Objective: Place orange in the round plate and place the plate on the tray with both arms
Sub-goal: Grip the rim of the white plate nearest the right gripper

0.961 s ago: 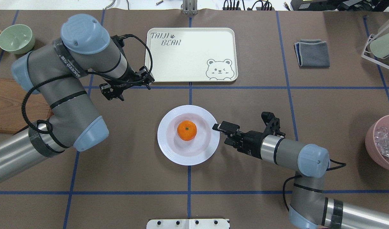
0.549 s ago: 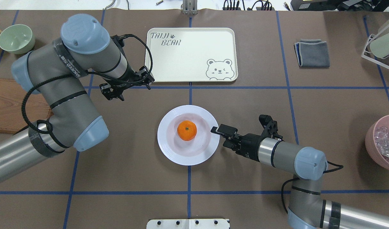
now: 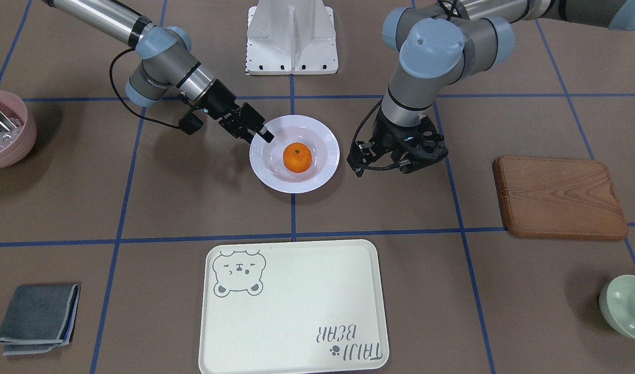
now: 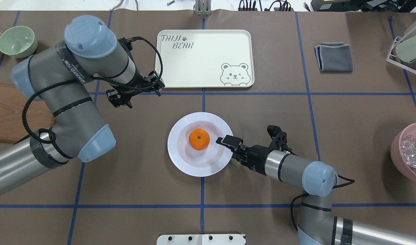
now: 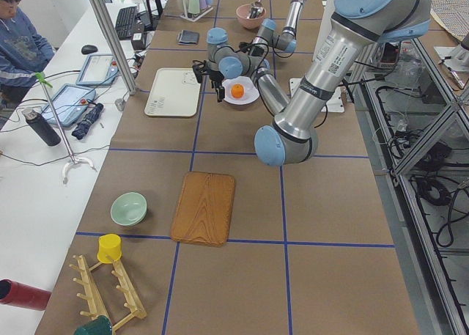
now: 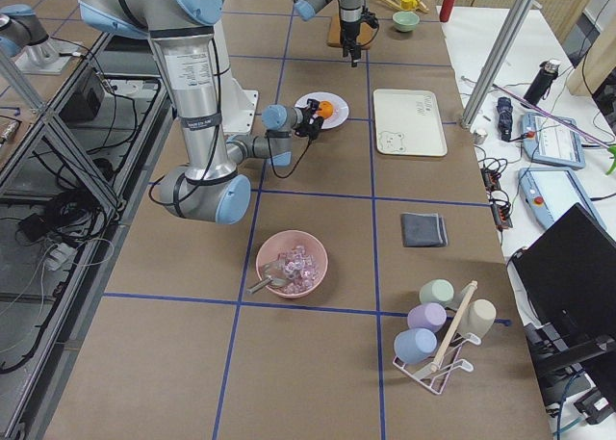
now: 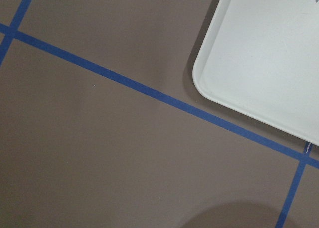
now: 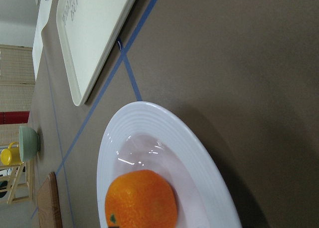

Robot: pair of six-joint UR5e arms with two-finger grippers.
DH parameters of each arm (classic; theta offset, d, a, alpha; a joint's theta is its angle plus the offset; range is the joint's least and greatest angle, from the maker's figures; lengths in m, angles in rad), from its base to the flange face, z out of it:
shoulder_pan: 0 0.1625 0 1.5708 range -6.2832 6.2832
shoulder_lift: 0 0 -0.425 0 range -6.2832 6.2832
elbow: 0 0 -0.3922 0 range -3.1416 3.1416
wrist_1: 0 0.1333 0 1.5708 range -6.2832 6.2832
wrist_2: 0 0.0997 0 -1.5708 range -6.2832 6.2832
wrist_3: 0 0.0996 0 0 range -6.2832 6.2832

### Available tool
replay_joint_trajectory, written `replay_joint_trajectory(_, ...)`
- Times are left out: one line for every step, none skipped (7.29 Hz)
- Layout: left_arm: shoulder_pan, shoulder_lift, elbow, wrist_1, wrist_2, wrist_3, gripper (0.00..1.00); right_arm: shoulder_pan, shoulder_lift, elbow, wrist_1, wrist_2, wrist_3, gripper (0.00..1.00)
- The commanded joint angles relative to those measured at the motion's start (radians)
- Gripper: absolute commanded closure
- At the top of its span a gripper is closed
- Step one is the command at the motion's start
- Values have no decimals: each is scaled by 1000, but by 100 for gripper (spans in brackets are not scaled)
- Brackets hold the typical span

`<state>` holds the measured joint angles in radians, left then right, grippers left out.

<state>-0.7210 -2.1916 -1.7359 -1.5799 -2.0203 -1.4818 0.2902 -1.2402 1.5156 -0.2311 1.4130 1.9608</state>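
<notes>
The robot's right gripper needs to carry the orange in the plate to the tray, so it should next grab the plate by its rim.
The orange lies in the sunken centre of the white round plate at mid-table. My right gripper is open at the plate's right rim, one finger reaching in over the rim close to the orange. The right wrist view shows the plate and orange very near, with no fingers in it. The cream tray lies beyond the plate, with nothing on it. My left gripper hangs open and empty above the table, left of the plate, near the tray's corner.
A wooden board and a pale green bowl sit at the left. A folded grey cloth, a cup rack and a pink bowl are at the right.
My right gripper has slid left, and its upper finger now reaches over the plate's rim toward the orange. The left arm has not moved.
</notes>
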Motion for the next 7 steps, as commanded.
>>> replay_joint_trajectory(0,3,-4,0,0,0,3,-8,10,-3,0,-19,10,46)
replay_joint_trajectory(0,3,-5,0,0,0,3,-9,11,-3,0,-19,27,66)
replay_joint_trajectory(0,3,-5,0,0,0,3,-8,15,5,3,-19,33,88)
replay_joint_trajectory(0,3,-5,1,0,0,3,-5,24,8,3,-20,35,94)
replay_joint_trajectory(0,3,-7,1,0,-2,3,-5,27,18,4,-35,46,95)
replay_joint_trajectory(0,3,-8,1,0,-2,3,-3,25,41,4,-51,50,96)
replay_joint_trajectory(0,4,-8,1,0,-3,3,-2,25,55,4,-65,58,97)
